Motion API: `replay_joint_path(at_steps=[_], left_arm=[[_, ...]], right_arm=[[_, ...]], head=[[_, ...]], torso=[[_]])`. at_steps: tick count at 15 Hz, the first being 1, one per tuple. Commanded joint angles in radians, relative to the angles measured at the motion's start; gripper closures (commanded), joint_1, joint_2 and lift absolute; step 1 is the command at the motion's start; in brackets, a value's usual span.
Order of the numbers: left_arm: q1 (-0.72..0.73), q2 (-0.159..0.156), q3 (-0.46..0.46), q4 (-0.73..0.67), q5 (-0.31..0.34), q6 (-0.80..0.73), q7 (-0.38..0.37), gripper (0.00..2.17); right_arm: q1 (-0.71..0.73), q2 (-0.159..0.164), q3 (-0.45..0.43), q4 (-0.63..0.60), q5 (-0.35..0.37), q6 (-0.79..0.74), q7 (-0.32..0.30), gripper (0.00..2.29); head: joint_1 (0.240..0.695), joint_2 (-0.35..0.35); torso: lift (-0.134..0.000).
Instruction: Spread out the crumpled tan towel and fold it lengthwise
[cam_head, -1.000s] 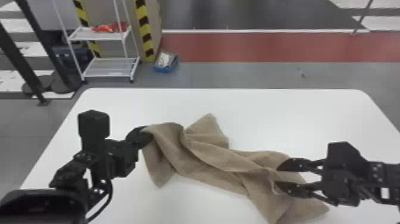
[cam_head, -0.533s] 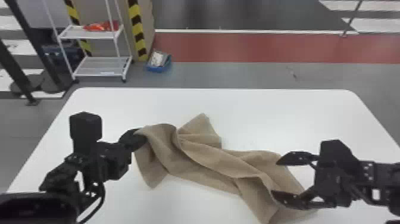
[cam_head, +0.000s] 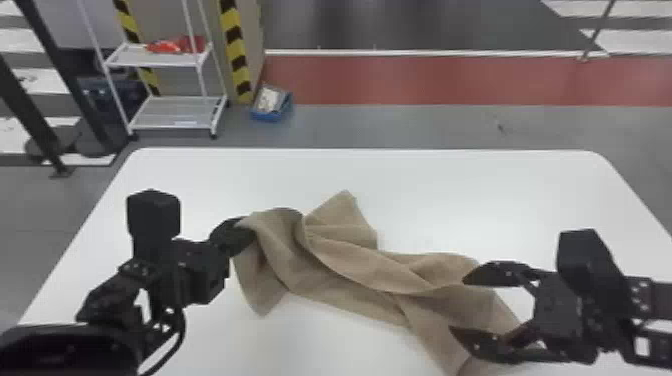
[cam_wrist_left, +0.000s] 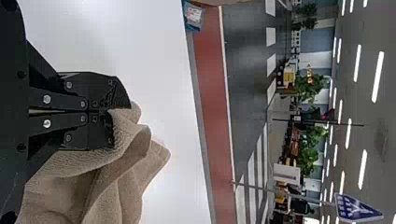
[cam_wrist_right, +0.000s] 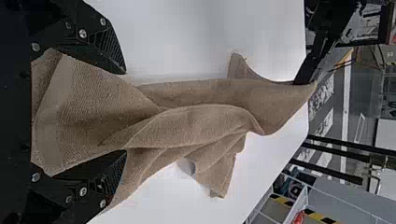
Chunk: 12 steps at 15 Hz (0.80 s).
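My right gripper will next grab the tan towel (cam_head: 350, 270) by its edge (cam_head: 500, 318) to spread out its twisted folds, before it folds the towel lengthwise.
On the white table the crumpled tan towel (cam_head: 350, 270) stretches between both arms, twisted into long folds. At its left end my left gripper (cam_head: 245, 230) has the towel's upper corner draped over it; in the left wrist view the left gripper (cam_wrist_left: 114, 109) is shut on the cloth (cam_wrist_left: 107, 172). Over the towel's right end, my right gripper (cam_head: 465, 305) stands with its fingers wide apart. In the right wrist view the right gripper (cam_wrist_right: 123, 112) has a bunch of towel (cam_wrist_right: 88, 112) lying between its open fingers.
The white table (cam_head: 450, 200) extends behind and in front of the towel. Beyond its back edge stand a white rack (cam_head: 170, 112) and a blue box (cam_head: 272, 102) on the floor.
The right gripper's fingers have opened wide, from closer together around the towel's right part. Between the earlier frames the head view shifted slightly. The left gripper keeps its hold.
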<state>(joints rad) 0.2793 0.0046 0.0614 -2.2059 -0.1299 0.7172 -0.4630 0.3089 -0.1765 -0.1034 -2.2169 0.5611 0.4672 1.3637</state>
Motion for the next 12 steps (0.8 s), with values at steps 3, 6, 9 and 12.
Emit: replay_joint_path(at_steps=[3, 6, 9, 12], left_arm=[[0.006, -0.007, 0.000, -0.003, 0.000, 0.000, -0.002, 2.14], [0.017, -0.007, -0.006, -0.005, 0.000, 0.000, -0.002, 2.14], [0.020, -0.007, -0.005, -0.011, 0.000, 0.000, -0.002, 2.14], [0.015, -0.007, -0.005, -0.009, -0.007, 0.000, -0.002, 2.14]], right_arm=[[-0.045, -0.006, 0.002, 0.068, 0.053, -0.005, 0.003, 0.35], [-0.093, -0.004, -0.009, 0.085, 0.049, 0.017, 0.003, 0.38], [-0.103, -0.011, -0.041, 0.089, 0.030, 0.041, 0.003, 0.38], [-0.113, -0.021, -0.084, 0.120, -0.007, 0.069, 0.003, 0.41]], head=[[0.695, 0.019], [0.695, 0.005], [0.695, -0.012], [0.695, -0.028]], torso=[[-0.124], [-0.124], [-0.124], [-0.124]])
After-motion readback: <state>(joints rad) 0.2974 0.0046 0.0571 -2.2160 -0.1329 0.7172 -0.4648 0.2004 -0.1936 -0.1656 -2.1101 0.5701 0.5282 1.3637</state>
